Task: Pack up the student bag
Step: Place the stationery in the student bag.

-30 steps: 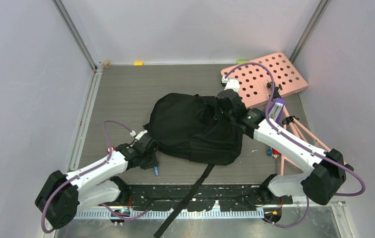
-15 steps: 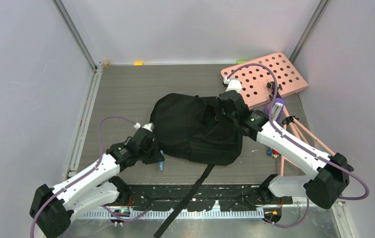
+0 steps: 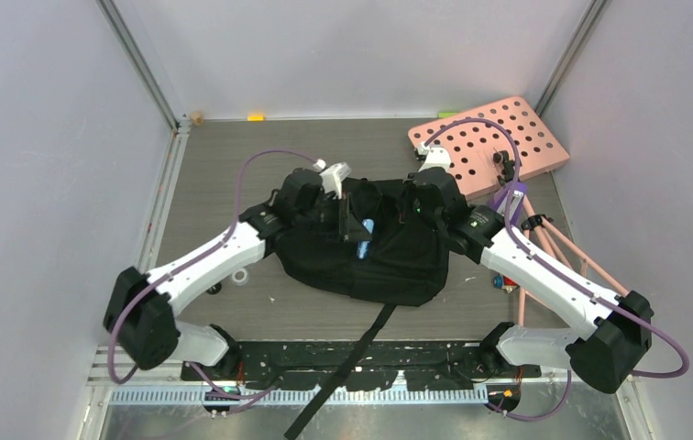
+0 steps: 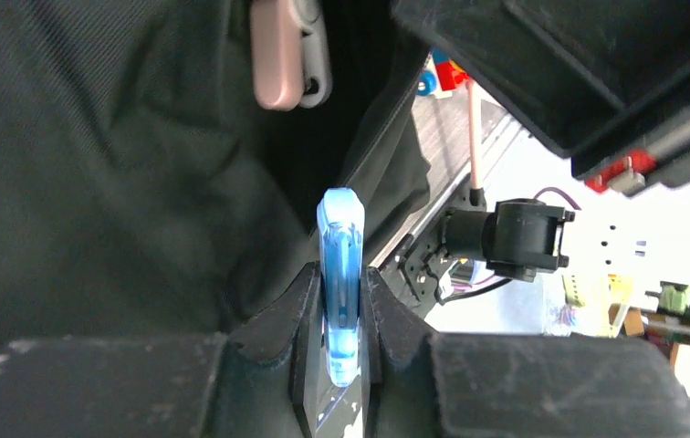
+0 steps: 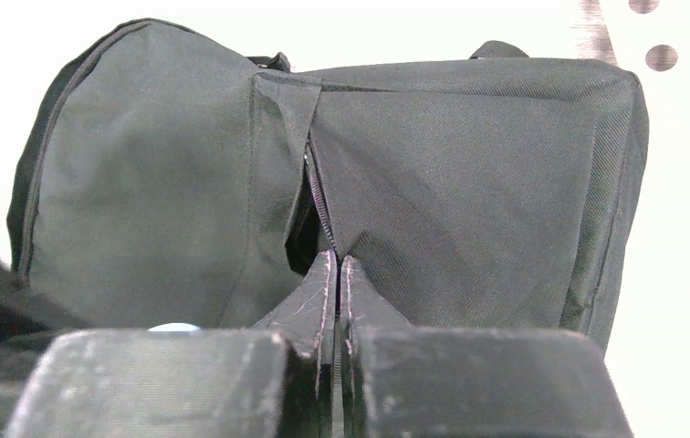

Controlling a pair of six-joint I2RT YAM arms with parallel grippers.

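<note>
The blue item (image 3: pixel 366 237) hangs over fabric short of the bag's opening. My left gripper should move it inward before letting go.
The student bag (image 3: pixel 389 257) is a large black fabric backpack lying in the middle of the table, with its strap (image 3: pixel 352 357) trailing toward the front edge. My left gripper (image 3: pixel 361 240) is over the bag's upper middle. It is shut on a slim translucent blue item (image 4: pixel 340 228) that stands up between the jaws (image 4: pixel 341 274). Dark bag fabric (image 4: pixel 95 164) lies below, with a pink-and-grey object (image 4: pixel 282 55) further in. My right gripper (image 3: pixel 404 209) is shut on the bag's zipper edge (image 5: pixel 318 196), jaws pressed together (image 5: pixel 336 260).
A pink board with round holes (image 3: pixel 494 137) lies at the back right, with a purple item (image 3: pixel 511 200) and pink rods (image 3: pixel 554 247) beside it. A small white ring (image 3: pixel 240 275) lies left of the bag. A yellow block (image 3: pixel 256 116) sits at the back wall.
My left arm has swung from the bag's near left corner up and over the bag, carrying the blue item. The right gripper has kept its hold and barely moved.
</note>
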